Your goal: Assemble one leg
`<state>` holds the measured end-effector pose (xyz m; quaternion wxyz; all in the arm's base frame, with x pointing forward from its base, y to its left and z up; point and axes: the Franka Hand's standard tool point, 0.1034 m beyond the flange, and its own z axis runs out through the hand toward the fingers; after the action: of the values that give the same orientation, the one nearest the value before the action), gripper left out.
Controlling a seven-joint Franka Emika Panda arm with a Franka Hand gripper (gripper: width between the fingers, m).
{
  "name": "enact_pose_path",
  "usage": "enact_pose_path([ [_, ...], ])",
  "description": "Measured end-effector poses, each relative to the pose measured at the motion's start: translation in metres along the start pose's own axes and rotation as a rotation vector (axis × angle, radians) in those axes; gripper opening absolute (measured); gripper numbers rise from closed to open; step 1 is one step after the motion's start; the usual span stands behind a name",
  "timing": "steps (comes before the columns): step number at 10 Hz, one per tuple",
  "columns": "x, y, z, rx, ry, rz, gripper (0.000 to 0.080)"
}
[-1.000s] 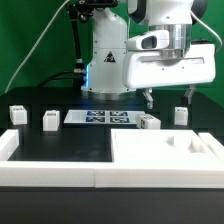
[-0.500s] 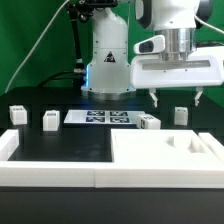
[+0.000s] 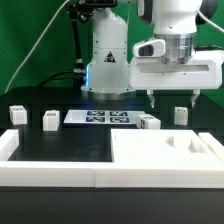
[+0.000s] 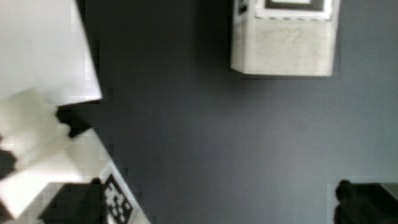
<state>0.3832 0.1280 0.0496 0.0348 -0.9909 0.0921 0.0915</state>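
I will next use my gripper to grab the lying leg by its tagged square body [image 3: 181,116] [image 4: 285,42], so that I can assemble one leg onto the white tray-like part.
My gripper [image 3: 172,98] hangs open and empty above the black table at the exterior view's right. One small white leg [image 3: 181,115] stands upright just below and behind it. The same leg [image 4: 285,38] shows in the wrist view, ahead of the open gripper [image 4: 221,202] and apart from both dark fingertips [image 4: 370,198]. Another leg [image 3: 148,122] lies on the table under the gripper's left finger. Its marker tag [image 4: 118,200] shows beside that finger in the wrist view. Two more legs [image 3: 17,114] [image 3: 50,120] stand at the exterior view's left.
The large white square tray-like part [image 3: 140,158] with raised rims fills the front of the table. The marker board [image 3: 100,117] lies at the foot of the robot base [image 3: 107,60]. A white part [image 4: 39,60] fills one side of the wrist view.
The gripper has shifted slightly toward the exterior view's right, staying open above the table. The legs have not moved.
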Motion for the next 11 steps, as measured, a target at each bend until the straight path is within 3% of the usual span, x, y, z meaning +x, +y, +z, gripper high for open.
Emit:
enact_pose_path([
  [1,-0.008,-0.004,0.003,-0.018,-0.094,-0.003,0.0649],
  [4,-0.016,-0.011,0.010,-0.038,-0.316,-0.017,0.0649],
  [6,-0.013,-0.012,0.016,-0.015,-0.474,-0.007,0.0649],
  [8,-0.016,-0.013,0.022,-0.012,-0.612,0.008,0.0649],
  [9,-0.012,-0.016,0.029,-0.003,-0.645,0.017,0.0649],
  [11,-0.015,-0.017,0.036,-0.013,-0.655,0.033,0.0649],
])
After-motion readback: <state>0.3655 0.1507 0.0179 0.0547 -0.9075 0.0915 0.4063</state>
